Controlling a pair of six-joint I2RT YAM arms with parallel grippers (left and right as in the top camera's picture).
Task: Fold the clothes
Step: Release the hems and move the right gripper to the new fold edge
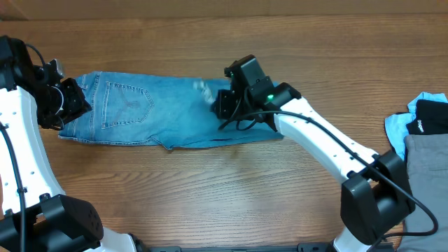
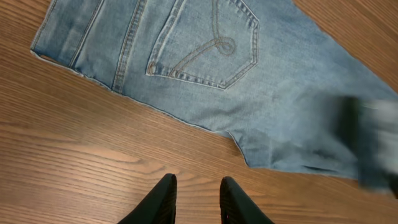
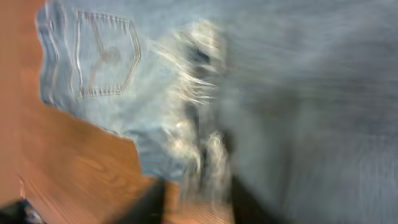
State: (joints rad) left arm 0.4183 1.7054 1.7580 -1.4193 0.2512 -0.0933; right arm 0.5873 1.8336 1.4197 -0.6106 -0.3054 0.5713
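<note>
I will fold the folded leg end (image 1: 269, 132) of the jeans toward the waistband (image 1: 69, 131), so next my right gripper will grab them at that end, farthest from the back pocket.
The clothes, light-blue jeans (image 1: 140, 112), lie folded flat across the table, back pocket (image 1: 126, 101) up. My left gripper (image 1: 68, 103) hovers at their left end. In the left wrist view its fingers (image 2: 198, 182) stand apart over bare wood with nothing between them, and the jeans (image 2: 249, 81) lie just beyond. My right gripper (image 1: 220, 105) is over the jeans' middle, by the frayed hem (image 1: 203, 89). The right wrist view is blurred; there the gripper (image 3: 198, 190) has its fingers parted, with the white threads of a rip in the leg showing below them.
A pile of other garments sits at the right edge of the table: pale blue (image 1: 397, 129), black (image 1: 430, 115) and grey (image 1: 427, 168). The wooden tabletop (image 1: 210, 196) runs bare in front of the jeans.
</note>
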